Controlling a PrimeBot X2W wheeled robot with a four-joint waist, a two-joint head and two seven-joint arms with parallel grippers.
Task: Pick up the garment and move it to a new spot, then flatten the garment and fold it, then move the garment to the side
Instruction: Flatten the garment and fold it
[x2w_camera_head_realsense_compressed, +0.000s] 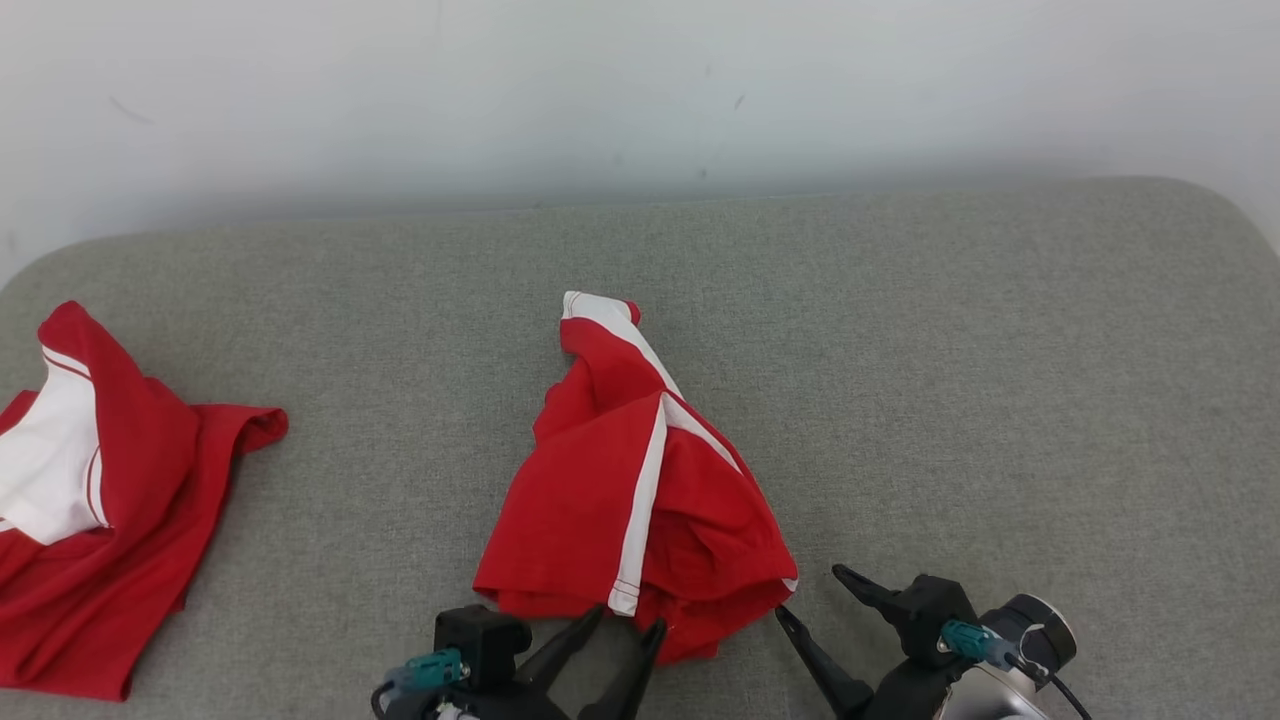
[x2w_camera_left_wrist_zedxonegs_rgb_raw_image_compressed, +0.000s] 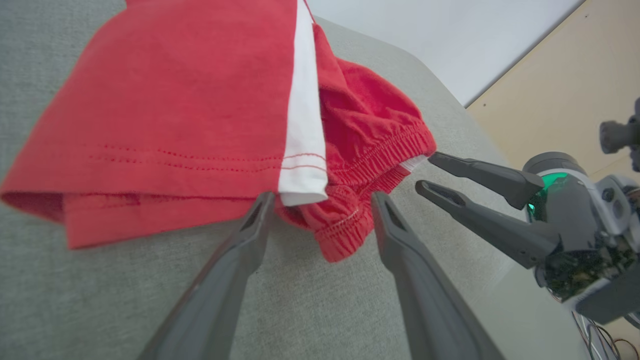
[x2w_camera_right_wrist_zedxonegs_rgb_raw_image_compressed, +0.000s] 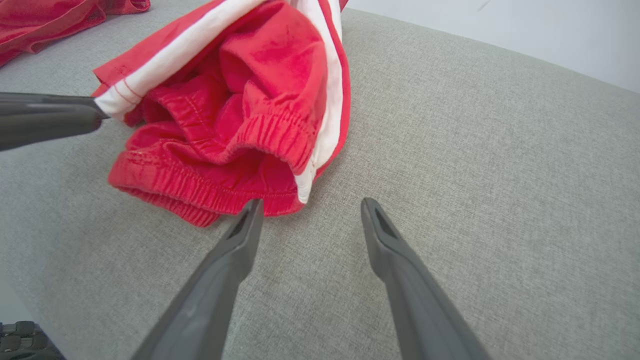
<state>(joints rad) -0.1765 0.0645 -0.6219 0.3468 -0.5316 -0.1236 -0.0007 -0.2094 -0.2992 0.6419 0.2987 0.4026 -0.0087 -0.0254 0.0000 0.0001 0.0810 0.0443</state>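
Observation:
I should next use my left gripper to grab the shorts by the white stripe's hem end (x2w_camera_head_realsense_compressed: 624, 598), which sticks up off the cushion, while the red cloth (x2w_camera_head_realsense_compressed: 570, 510) lies slack.
The garment (x2w_camera_head_realsense_compressed: 630, 480) is a crumpled pair of red shorts with white side stripes, lying in a heap on the grey cushion near its front middle. Its elastic waistband (x2w_camera_left_wrist_zedxonegs_rgb_raw_image_compressed: 380, 155) faces me. My left gripper (x2w_camera_head_realsense_compressed: 628, 618) is open at the garment's near edge, its fingertips on either side of the white stripe's end (x2w_camera_left_wrist_zedxonegs_rgb_raw_image_compressed: 302, 187) and the bunched waistband. My right gripper (x2w_camera_head_realsense_compressed: 808, 590) is open just to the right of the heap, one fingertip (x2w_camera_right_wrist_zedxonegs_rgb_raw_image_compressed: 252, 207) close to the waistband (x2w_camera_right_wrist_zedxonegs_rgb_raw_image_compressed: 200, 192), nothing between its fingers.
A second red and white garment (x2w_camera_head_realsense_compressed: 95, 500) lies at the cushion's far left edge. The grey cushion (x2w_camera_head_realsense_compressed: 1000, 400) stretches bare to the right and behind the shorts. A pale wall (x2w_camera_head_realsense_compressed: 640, 90) stands behind it. A beige panel (x2w_camera_left_wrist_zedxonegs_rgb_raw_image_compressed: 565, 85) stands off its right side.

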